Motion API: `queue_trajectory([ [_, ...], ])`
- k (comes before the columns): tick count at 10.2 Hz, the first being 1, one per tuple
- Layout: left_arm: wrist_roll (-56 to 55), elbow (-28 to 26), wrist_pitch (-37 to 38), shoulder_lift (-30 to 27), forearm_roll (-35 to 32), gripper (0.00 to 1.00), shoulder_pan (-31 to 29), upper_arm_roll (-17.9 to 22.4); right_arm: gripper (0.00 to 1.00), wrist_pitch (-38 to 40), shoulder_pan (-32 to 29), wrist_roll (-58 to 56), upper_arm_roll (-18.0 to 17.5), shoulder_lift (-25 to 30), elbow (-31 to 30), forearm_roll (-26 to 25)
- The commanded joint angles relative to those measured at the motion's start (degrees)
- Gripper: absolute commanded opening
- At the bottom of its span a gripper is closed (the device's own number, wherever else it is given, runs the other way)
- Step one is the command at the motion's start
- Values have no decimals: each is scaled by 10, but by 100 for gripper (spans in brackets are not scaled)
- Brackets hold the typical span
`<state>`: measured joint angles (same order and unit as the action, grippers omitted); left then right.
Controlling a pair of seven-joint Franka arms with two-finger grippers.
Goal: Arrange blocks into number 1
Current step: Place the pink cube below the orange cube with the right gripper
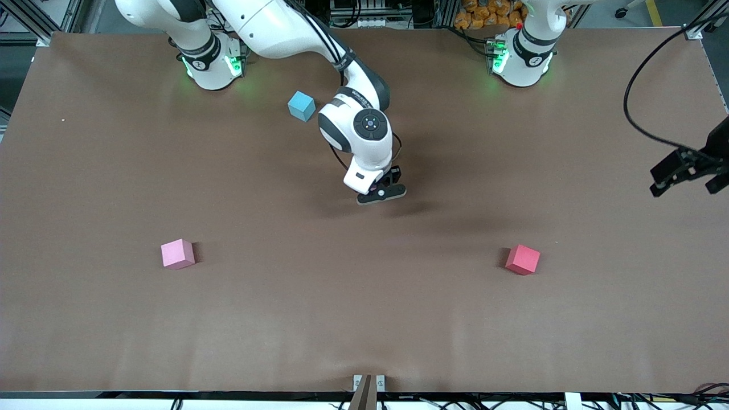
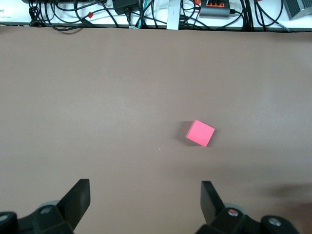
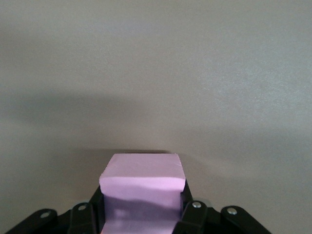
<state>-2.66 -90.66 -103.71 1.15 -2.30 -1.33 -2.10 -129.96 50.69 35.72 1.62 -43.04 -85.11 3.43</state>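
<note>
In the right wrist view the light purple block's lower edge meets the shadowed tabletop, so it is now time for my right gripper to open.
My right gripper point(image 1: 381, 193) hangs low over the middle of the table, shut on a light purple block point(image 3: 141, 181). The block fills the space between the fingers point(image 3: 191, 207) in the right wrist view; the hand hides it in the front view. A blue block point(image 1: 300, 106) lies near the right arm's base. A pink block point(image 1: 177, 253) and a red block point(image 1: 523, 259) lie nearer the front camera, far apart. My left gripper point(image 1: 680, 173) waits high over the left arm's end of the table, open and empty point(image 2: 145, 192), with the red block point(image 2: 200, 133) below it.
The brown table point(image 1: 364, 319) has bare surface between the pink and red blocks. Cables and boxes point(image 2: 146, 9) run along the table's edge nearest the front camera. A black cable point(image 1: 632, 97) loops above the left arm's end.
</note>
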Motion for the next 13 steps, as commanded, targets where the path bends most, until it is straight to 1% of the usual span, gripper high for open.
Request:
queue_trajectory([
  [1,-1,-1,43,-22,33,100,20,6,0,-13,7,22,5,-8,3,3],
  [2,-15,-1,57,-26,51,100,19,5,0,-14,7,31,5,-8,3,3],
  [3,-25,0,70,-26,57,100,21,3,45,-18,8,48,5,-8,3,3],
  [4,-26,0,81,-27,57,100,22,3,99,-19,8,52,5,-8,2,-3],
  [7,-26,-2,90,-30,57,100,23,3,100,-22,7,53,5,-3,-3,-4],
  [9,-26,-2,91,-30,57,100,24,3,100,-14,0,54,5,11,-3,-3],
  [11,-26,-2,94,-29,56,100,25,3,100,22,-36,48,5,53,-3,-3],
  [12,-26,-2,94,-29,56,100,28,3,100,54,-65,40,4,78,-4,-3],
  [13,-26,-2,94,-29,56,100,29,3,100,85,-100,5,2,106,-15,-4],
])
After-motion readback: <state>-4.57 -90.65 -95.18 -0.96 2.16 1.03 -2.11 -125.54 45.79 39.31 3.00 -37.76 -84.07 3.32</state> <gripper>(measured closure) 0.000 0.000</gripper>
